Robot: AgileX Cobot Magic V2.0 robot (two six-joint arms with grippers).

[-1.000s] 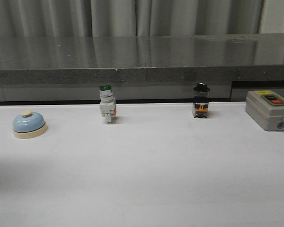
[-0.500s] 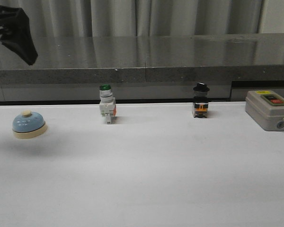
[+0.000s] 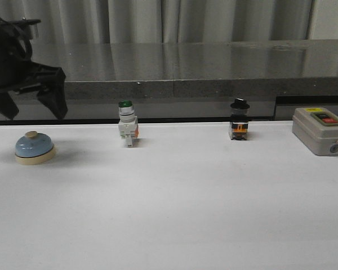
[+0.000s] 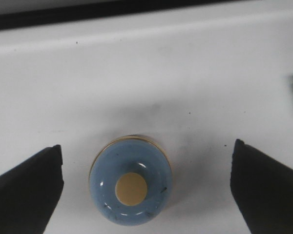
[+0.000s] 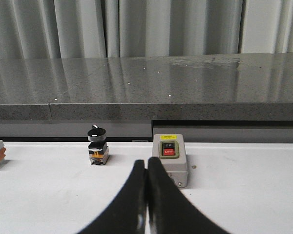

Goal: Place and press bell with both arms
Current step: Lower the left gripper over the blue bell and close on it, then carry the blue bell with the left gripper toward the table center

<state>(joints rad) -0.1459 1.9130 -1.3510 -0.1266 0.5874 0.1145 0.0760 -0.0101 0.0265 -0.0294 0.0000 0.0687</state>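
My left gripper needs to go lower before it closes on the bell, because its fingers are still above the light-blue bell's cream button (image 3: 32, 134).
The light-blue bell (image 3: 35, 147) with its cream base and cream button stands on the white table at the far left. My left gripper (image 3: 31, 104) hangs open just above and behind it. In the left wrist view the bell (image 4: 131, 187) lies between the two wide-apart black fingers (image 4: 24, 190), touching neither. My right gripper (image 5: 147, 168) is shut and empty, well above the table in front of the grey box; it is out of the front view.
A white switch with a green cap (image 3: 127, 125) and a black-capped switch (image 3: 239, 120) stand along the back of the table. A grey box with a red button (image 3: 321, 130) sits at the far right. A dark stone ledge (image 3: 169, 67) runs behind.
My left arm has come down from the upper left corner to just above the bell. The bell and the other things have not moved.
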